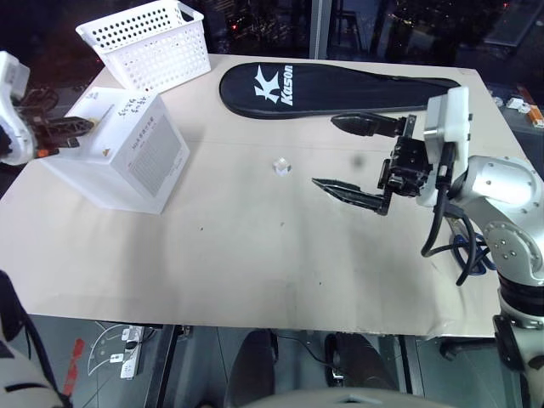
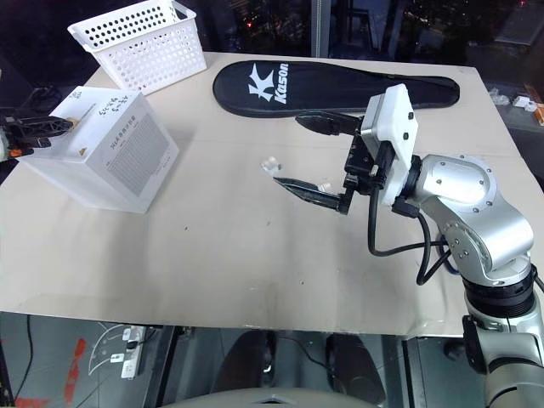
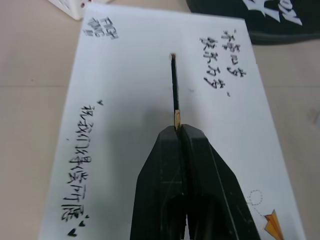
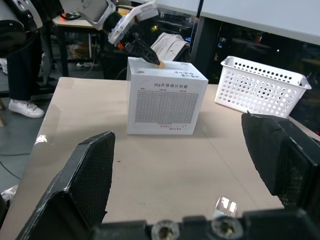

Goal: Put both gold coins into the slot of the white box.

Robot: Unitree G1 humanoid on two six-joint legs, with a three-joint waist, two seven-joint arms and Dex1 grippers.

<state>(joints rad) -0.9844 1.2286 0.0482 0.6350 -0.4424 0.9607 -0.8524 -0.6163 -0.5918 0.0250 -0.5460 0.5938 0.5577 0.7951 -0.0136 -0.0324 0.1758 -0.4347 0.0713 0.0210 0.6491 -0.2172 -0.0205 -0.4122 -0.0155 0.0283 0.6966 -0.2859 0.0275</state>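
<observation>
The lower edge (image 3: 177, 119) of the gold coin is in the dark slot (image 3: 174, 82) and the coin would drop through, so it is time for my left gripper to let go.
The white box (image 1: 136, 157) stands at the table's far left, with black handwriting on its top. My left gripper (image 3: 177, 131) is shut on a gold coin (image 3: 176, 119), held edge-on with a thin sliver showing past the fingertips. The coin sits at the near end of the dark slot (image 3: 174, 85) in the box top, lined up with it. In the left eye view the left gripper (image 1: 83, 125) reaches over the box's left edge. My right gripper (image 1: 324, 151) hovers open over the middle-right of the table, pointing toward the box and holding nothing.
A white perforated basket (image 1: 149, 42) stands behind the box. A black racket bag (image 1: 331, 89) lies along the far edge. A small clear cube case (image 1: 281, 165) rests mid-table, just left of the right gripper's fingertips. The table's left edge is close beside the box.
</observation>
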